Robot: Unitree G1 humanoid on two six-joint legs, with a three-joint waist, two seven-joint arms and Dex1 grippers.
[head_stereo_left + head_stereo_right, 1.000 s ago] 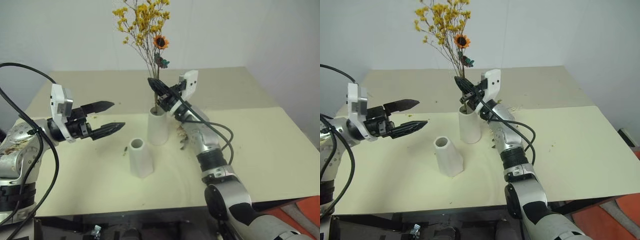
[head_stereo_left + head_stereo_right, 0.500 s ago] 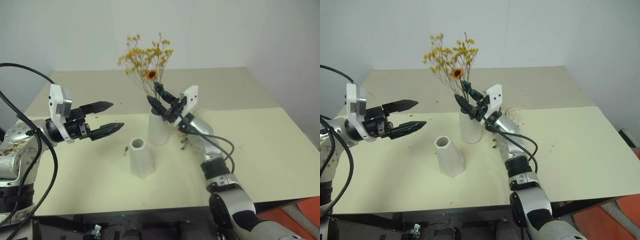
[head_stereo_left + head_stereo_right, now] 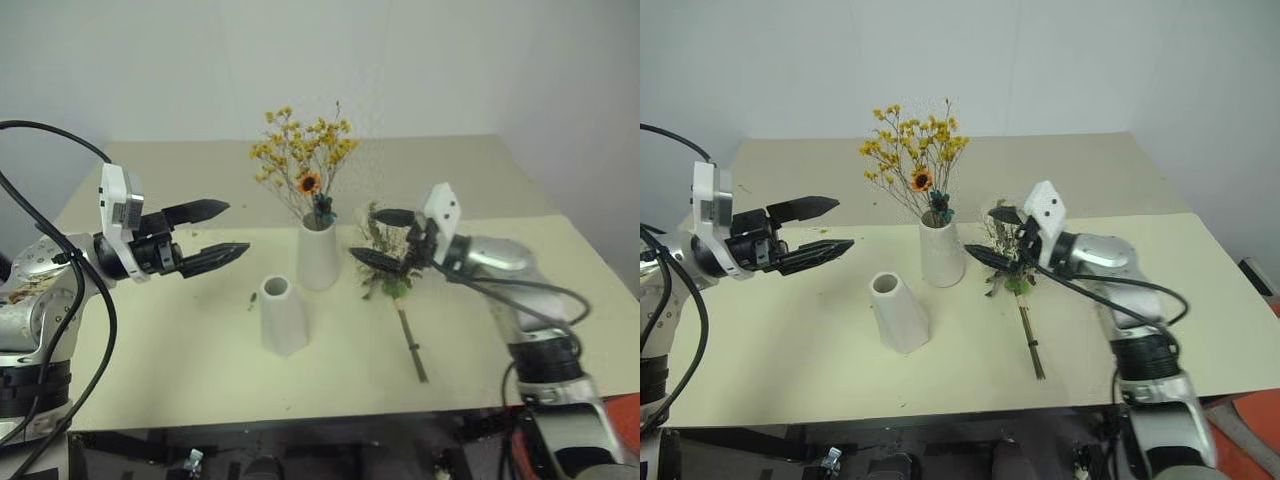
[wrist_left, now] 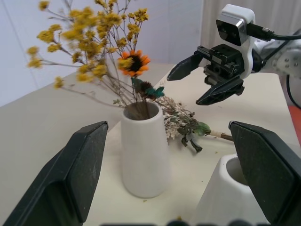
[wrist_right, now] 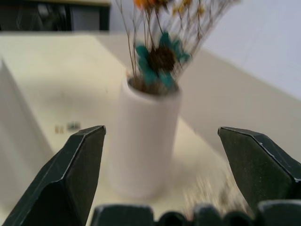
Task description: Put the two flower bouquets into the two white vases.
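Dried blossoms and leaves spread loosely over the bushier bouquet's head. Next, my right gripper takes hold of the bouquet by its taped stems.
The bouquet of yellow blossoms, sunflower and teal flower (image 3: 305,172) stands upright in the taller round white vase (image 3: 318,257) at mid-table. The shorter faceted vase (image 3: 281,316) stands empty, in front and to its left. The bushier bouquet (image 3: 388,272) lies flat on the table right of the tall vase, its stem pointing toward the front edge. My right gripper (image 3: 365,236) hovers open just above its head, holding nothing and pointing at the tall vase (image 5: 146,136). My left gripper (image 3: 238,228) is open and empty, left of both vases, which show between its fingers (image 4: 143,150).
The cream table (image 3: 150,370) has a seam running across behind the vases. Small crumbs (image 3: 251,299) lie beside the faceted vase. A plain wall rises behind the table's far edge.
The right gripper opened and let go of the yellow bouquet, which sank into the tall vase. It then drew back right and down, over the lying bouquet. The left arm kept still.
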